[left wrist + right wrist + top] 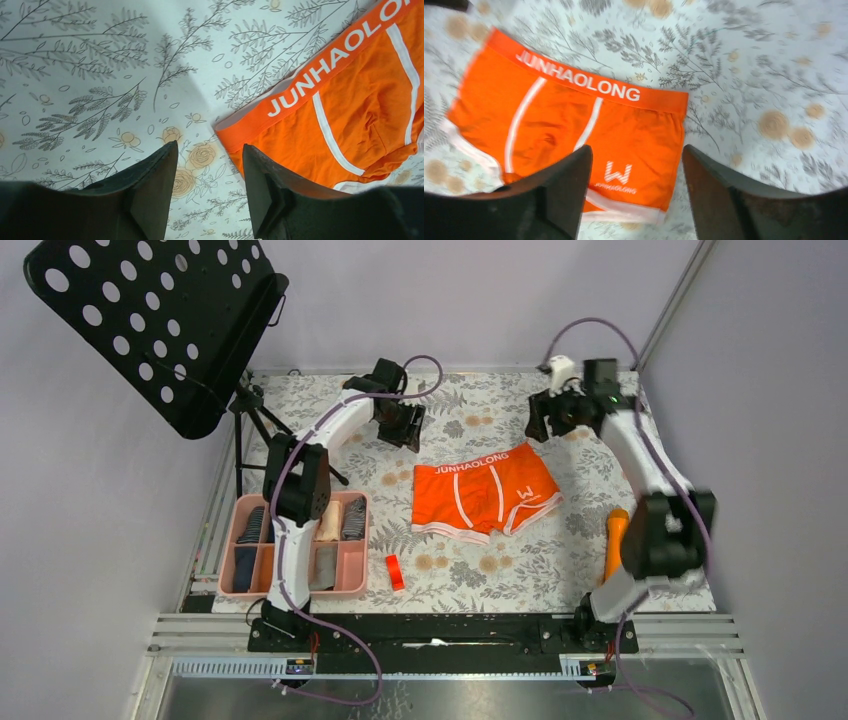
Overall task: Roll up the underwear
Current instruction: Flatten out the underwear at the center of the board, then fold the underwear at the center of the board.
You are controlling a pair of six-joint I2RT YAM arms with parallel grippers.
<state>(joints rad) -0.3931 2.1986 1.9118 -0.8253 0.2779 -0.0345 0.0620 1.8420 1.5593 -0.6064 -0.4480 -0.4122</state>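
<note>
Next, my left gripper grabs the underwear's nearest waistband corner to fold that side over for rolling. It leaves the underwear's leg hem to my right gripper.
The bright orange underwear (484, 492) lies spread flat in the middle of the floral table, its waistband lettered JUNHAOLONG toward the back. My left gripper (403, 427) hangs open and empty above the table just behind the garment's left waistband corner (235, 131). My right gripper (545, 417) hangs open and empty above the table behind the right waistband corner (676, 100). In the right wrist view the whole garment (569, 135) shows below the open jaws. Neither gripper touches the cloth.
A pink divided tray (355, 585) at the left front holds several rolled garments, navy, beige and grey striped. A small red block (395, 572) lies right of it. An orange rigid cylinder (614, 540) lies by the right arm. A black perforated stand (150, 320) and its tripod are back left.
</note>
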